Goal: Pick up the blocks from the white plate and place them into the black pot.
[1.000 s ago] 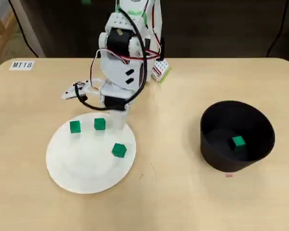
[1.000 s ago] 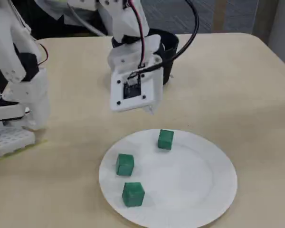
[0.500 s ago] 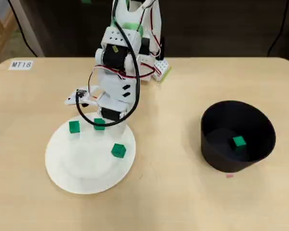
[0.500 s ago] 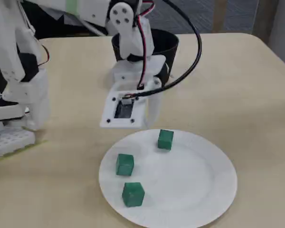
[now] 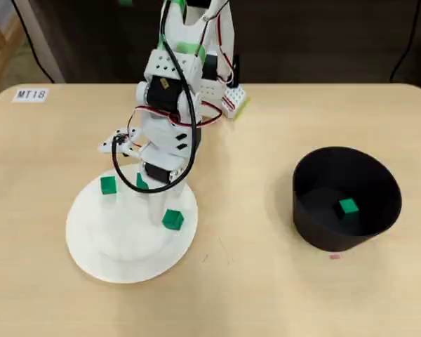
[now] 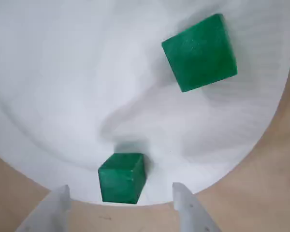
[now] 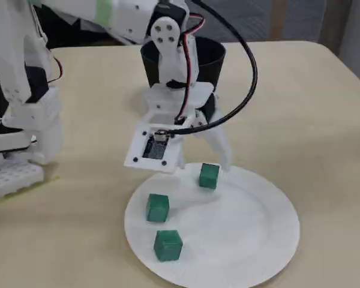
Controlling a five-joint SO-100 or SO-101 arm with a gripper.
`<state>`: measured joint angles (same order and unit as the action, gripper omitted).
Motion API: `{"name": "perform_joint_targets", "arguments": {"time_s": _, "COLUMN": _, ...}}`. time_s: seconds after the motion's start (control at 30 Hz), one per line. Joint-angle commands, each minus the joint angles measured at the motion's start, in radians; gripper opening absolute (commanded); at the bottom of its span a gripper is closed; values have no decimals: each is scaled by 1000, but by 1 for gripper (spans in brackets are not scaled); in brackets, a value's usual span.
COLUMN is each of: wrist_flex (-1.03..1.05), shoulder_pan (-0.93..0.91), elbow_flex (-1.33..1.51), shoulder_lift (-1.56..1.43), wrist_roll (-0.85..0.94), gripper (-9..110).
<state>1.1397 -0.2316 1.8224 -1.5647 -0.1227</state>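
Note:
The green block should go from the white plate [image 5: 119, 246] into the black pot, so my gripper will next pick up the block, which is between its fingers, by the block's opposite sides.
Three green blocks lie on the white plate [image 5: 119, 246] [image 7: 252, 240] [image 6: 63, 72]. My gripper [image 5: 163, 210] [image 7: 210, 165] [image 6: 121, 189] is open and hangs low over the plate's pot-side rim. One block [image 5: 172, 220] [image 7: 209, 176] [image 6: 121, 177] sits between its fingertips [image 6: 181, 195], with a gap on each side. A second block [image 5: 142, 181] [image 7: 158, 207] [image 6: 199, 52] is partly hidden by the arm in the overhead view. The third block [image 5: 108, 184] [image 7: 167, 245] is out of the wrist view. The black pot [image 5: 379, 189] [image 7: 213, 57] holds one more green block [image 5: 347, 206].
The arm's white base [image 5: 196, 42] [image 7: 24, 114] stands at the table's back edge in the overhead view. Beside it is a small white holder [image 5: 231, 102] [image 7: 12, 179]. A label reading MT18 [image 5: 32, 94] is stuck near a table corner. Black cable [image 7: 246, 78] loops off the arm.
The arm has swung out over the plate and come down. The gripper went from the plate's rim to low around the block nearest the pot. No block has moved.

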Motion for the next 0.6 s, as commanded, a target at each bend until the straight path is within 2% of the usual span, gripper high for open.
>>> {"name": "perform_joint_targets", "arguments": {"time_s": 0.0, "wrist_flex": -15, "shoulder_pan": 8, "elbow_flex": -67, "shoulder_lift": 11, "wrist_roll": 11, "gripper": 34}}
{"name": "perform_joint_targets", "arguments": {"time_s": 0.57, "wrist_flex": -95, "shoulder_pan": -17, "elbow_flex": -98, "shoulder_lift": 120, "wrist_roll": 6, "gripper": 31}}
